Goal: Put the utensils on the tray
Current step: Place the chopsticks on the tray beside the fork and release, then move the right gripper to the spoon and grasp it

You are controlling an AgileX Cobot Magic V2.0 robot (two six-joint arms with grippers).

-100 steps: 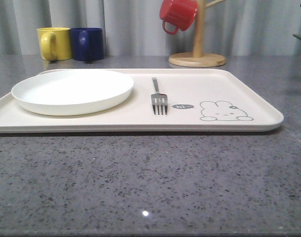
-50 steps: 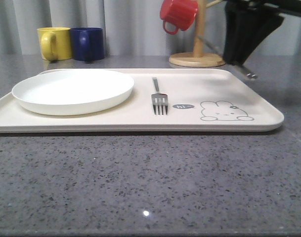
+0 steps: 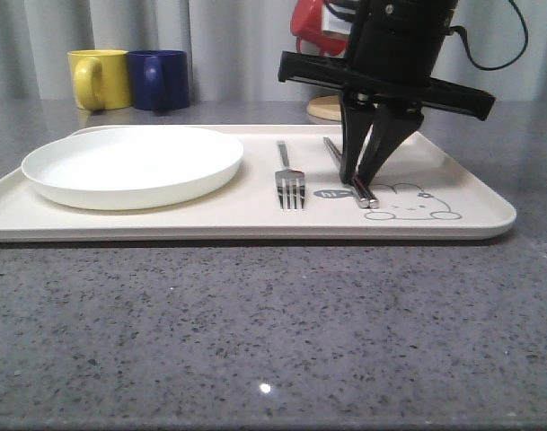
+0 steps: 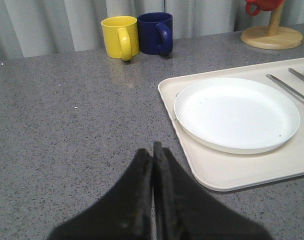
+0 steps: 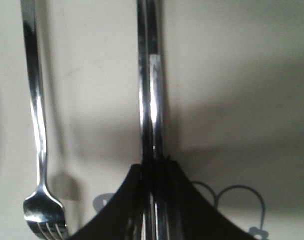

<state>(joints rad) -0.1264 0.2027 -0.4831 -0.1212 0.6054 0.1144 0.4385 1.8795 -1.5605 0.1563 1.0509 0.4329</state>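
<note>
My right gripper opens now, since the chopsticks lie low along the cream tray beside the fork and would rest on the tray.
The cream tray (image 3: pixel 255 229) lies across the table's middle. A silver fork (image 3: pixel 288 180) rests on it, tines toward me, just right of the white plate. My right gripper (image 3: pixel 363 175) reaches down over the tray and is shut on the pair of chopsticks (image 3: pixel 332 144), which run low along the tray right of the fork, their near ends by the rabbit drawing. In the right wrist view the chopsticks (image 5: pixel 152 90) lie pinched between the fingers (image 5: pixel 117 200), with the fork (image 5: pixel 37 125) alongside. My left gripper (image 4: pixel 153 150) is shut and holds nothing, over bare table beside the tray's left end (image 4: pixel 231 175).
A white plate (image 3: pixel 129 166) fills the tray's left half. Yellow (image 3: pixel 98 79) and blue (image 3: pixel 161 81) mugs stand at the back left. A red mug (image 3: pixel 307 25) hangs on a wooden stand (image 3: pixel 322 109) behind the tray. The grey table runs wide in front.
My right arm has come in from the upper right with the chopsticks and lowered them onto the tray beside the fork. The fork and plate have not moved.
</note>
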